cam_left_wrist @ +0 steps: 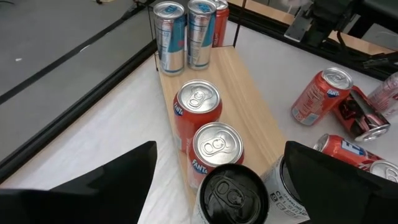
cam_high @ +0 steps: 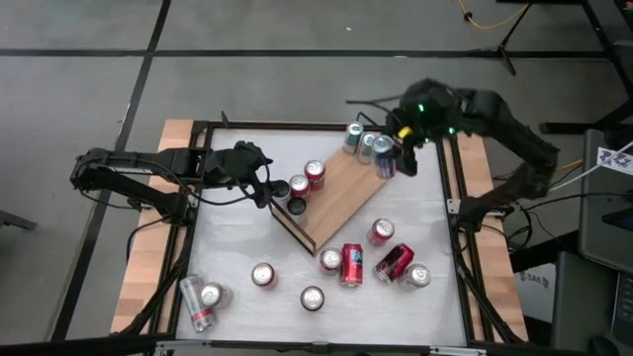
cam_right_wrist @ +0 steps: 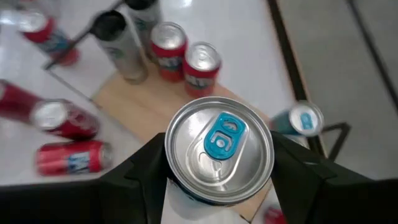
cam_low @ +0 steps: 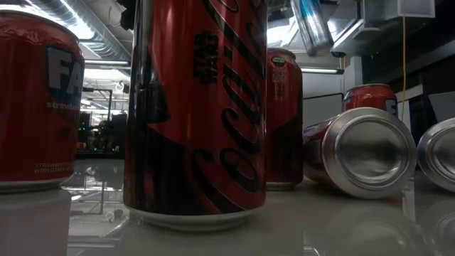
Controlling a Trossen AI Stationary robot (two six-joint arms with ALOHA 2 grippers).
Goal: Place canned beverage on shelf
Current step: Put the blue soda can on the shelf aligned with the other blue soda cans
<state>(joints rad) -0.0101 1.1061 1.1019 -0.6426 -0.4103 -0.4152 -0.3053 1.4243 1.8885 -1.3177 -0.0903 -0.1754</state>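
The silver-blue can is high above the light-wood shelf, so my right gripper will lower it before letting go.
The shelf, a light-wood board, lies slantwise on the white tabletop. Two red cans and two black-topped cans stand at its near left end. Silver-blue cans stand at its far right end. My right gripper is shut on a silver-blue canned beverage above that far end. The same can shows tilted and high up in the low view. My left gripper is open, with a black-topped can standing between its fingers; I cannot tell if they touch it. My right gripper pinches the canned beverage by its side wall, just under the top rim, between the two fingers. The fingers come slanting down from the table's right. The can is lifted clear of the shelf and tilted, top toward the wrist.
Several loose cans lie or stand on the tabletop nearer the front: red ones at the centre right, and a silver one at the front left. The table's black frame runs along each side.
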